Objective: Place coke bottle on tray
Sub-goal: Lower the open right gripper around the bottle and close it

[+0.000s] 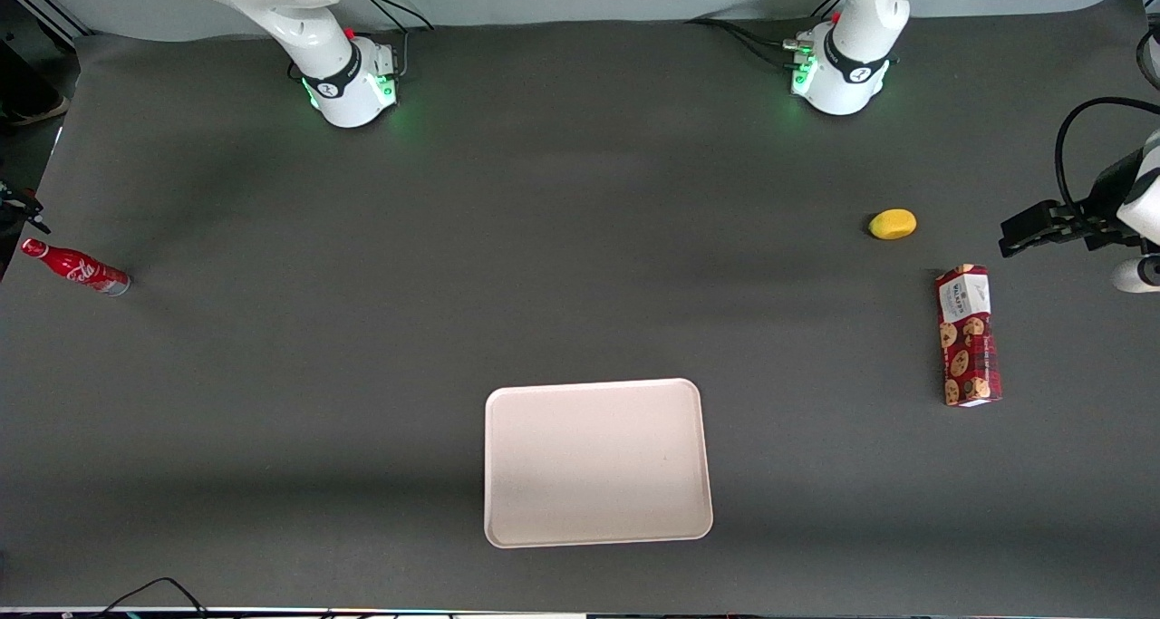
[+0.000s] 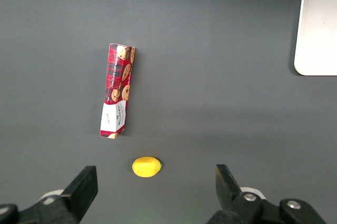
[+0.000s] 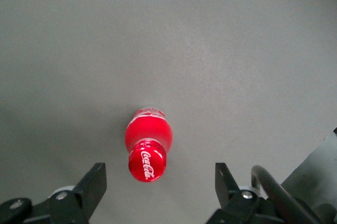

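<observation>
I need to place the bottle on the tray (image 1: pixel 598 460), so next I should grab the bottle with my gripper by its capped top (image 1: pixel 37 248).
The coke bottle (image 1: pixel 74 268), red with a white script logo and a silvery base, stands upright on the dark table at the working arm's end. In the right wrist view I look down at a slant on its red cap (image 3: pixel 147 163) and side. My gripper (image 3: pixel 159 172) hangs above the bottle, open wide. Its black fingers (image 3: pixel 93 183) flank the cap without touching it. In the front view the gripper is almost wholly outside the picture. The off-white tray (image 1: pixel 598 460) lies bare at mid-table, nearer the front camera than the bottle, and one of its corners (image 2: pixel 318 24) shows in the left wrist view.
A red cookie-print box (image 1: pixel 968 335) and a small yellow object (image 1: pixel 893 224) lie toward the parked arm's end of the table. The two arm bases (image 1: pixel 349 80) stand along the table's edge farthest from the front camera.
</observation>
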Controlling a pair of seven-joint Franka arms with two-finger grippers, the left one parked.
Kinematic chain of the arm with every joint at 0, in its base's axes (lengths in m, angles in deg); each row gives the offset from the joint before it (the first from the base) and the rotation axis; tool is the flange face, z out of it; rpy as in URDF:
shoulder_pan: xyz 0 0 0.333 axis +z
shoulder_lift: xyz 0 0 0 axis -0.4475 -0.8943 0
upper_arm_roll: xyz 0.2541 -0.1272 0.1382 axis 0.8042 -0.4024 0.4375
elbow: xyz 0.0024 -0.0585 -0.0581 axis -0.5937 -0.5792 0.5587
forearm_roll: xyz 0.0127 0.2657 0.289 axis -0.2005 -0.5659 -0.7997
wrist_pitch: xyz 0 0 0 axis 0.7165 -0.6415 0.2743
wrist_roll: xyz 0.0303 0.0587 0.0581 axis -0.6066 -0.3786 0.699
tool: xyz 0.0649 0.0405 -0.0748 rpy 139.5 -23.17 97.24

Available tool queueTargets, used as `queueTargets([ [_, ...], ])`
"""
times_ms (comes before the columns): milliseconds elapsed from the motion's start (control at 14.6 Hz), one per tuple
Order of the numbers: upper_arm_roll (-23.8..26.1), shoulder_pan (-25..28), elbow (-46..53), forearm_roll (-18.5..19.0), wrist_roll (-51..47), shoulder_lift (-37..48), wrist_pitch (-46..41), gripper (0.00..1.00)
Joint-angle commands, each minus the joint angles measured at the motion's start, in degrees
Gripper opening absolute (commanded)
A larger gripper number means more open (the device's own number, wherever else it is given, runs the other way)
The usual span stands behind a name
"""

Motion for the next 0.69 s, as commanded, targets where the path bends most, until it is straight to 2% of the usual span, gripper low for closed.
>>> queueTargets([
  [0,0.39,-0.27,1.17,-3.59,2.11,-1.0,-2.04,0.92],
  [344,1.09,0.0,1.17,-5.36,1.93,-1.88,-2.31,0.9],
  [550,1.09,-0.09,1.26,-5.36,2.37,-1.88,-2.31,0.78],
  [618,1.09,-0.09,1.26,-5.36,2.37,-1.88,-2.31,0.76],
])
